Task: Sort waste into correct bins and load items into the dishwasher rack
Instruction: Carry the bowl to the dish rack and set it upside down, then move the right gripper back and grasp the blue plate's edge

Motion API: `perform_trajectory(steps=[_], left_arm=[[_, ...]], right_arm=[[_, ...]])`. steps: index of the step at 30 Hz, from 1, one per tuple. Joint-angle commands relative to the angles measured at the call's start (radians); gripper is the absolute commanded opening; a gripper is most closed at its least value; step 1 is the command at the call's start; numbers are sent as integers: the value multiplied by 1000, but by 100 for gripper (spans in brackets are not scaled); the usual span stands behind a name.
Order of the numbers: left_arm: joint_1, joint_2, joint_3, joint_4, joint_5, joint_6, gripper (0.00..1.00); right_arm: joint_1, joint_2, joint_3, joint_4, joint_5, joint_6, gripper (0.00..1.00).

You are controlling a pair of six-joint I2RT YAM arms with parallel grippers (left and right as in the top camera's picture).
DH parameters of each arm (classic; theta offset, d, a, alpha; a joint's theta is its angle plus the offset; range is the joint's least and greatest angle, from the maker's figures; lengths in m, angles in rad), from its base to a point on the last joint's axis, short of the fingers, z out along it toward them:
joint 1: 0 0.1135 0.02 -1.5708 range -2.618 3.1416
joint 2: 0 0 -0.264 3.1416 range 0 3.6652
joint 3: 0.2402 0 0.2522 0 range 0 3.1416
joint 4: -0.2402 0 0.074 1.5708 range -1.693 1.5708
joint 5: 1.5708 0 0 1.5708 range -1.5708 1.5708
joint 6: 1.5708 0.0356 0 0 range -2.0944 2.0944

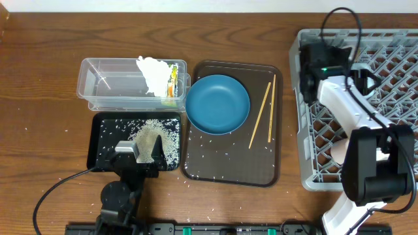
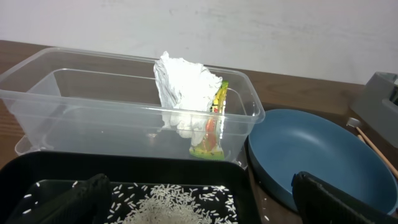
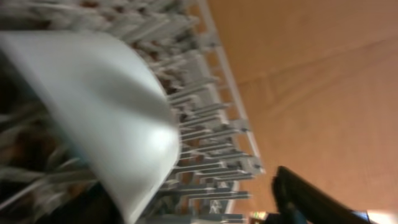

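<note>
The robot's right gripper needs to take hold of the blue plate [image 1: 217,103] next by the plate's rim on the chopstick side, so it can load the plate upright into the dishwasher rack.
The clear tub [image 1: 108,85] holds the crumpled tissue [image 1: 153,73] and the snack wrapper [image 1: 172,81]; both show in the left wrist view, tissue [image 2: 185,87] and wrapper [image 2: 211,127]. The black tray [image 1: 104,127] holds a heap of rice [image 1: 153,137]. My left gripper [image 1: 138,153] is open and empty low over that rice [image 2: 168,208]. The blue plate [image 1: 217,103] and two chopsticks [image 1: 264,114] lie on the brown tray. My right gripper [image 1: 313,72] is open over the far left corner of the dishwasher rack [image 1: 392,59]. The white bowl [image 3: 106,106] rests tilted among the pegs by its left finger. A pink cup [image 1: 339,151] sits in the rack. The white cup is out of view.
The dark brown serving tray [image 1: 228,163] lies between the bins and the rack, with loose rice grains on it. More grains lie on the wooden table [image 1: 39,150] around the black tray. The right arm spans the rack's left side.
</note>
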Motion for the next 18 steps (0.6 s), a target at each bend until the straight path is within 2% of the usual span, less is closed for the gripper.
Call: perform_trajectory(steps=[1, 4, 9, 14, 18], left_arm=[[4, -6, -30, -4, -2, -5, 95], [4, -6, -30, -5, -2, -5, 95], [4, -6, -30, -5, -2, -5, 95], [4, -6, -30, -4, -2, -5, 95], [4, -6, -30, -5, -2, -5, 95]], right_arm=[[47, -67, 10, -6, -138, -39, 84], [77, -134, 18, -29, -293, -39, 86], [138, -256, 21, -67, -738, 14, 82], [189, -269, 19, -69, -1252, 217, 75], [254, -183, 19, -73, -1354, 423, 70]])
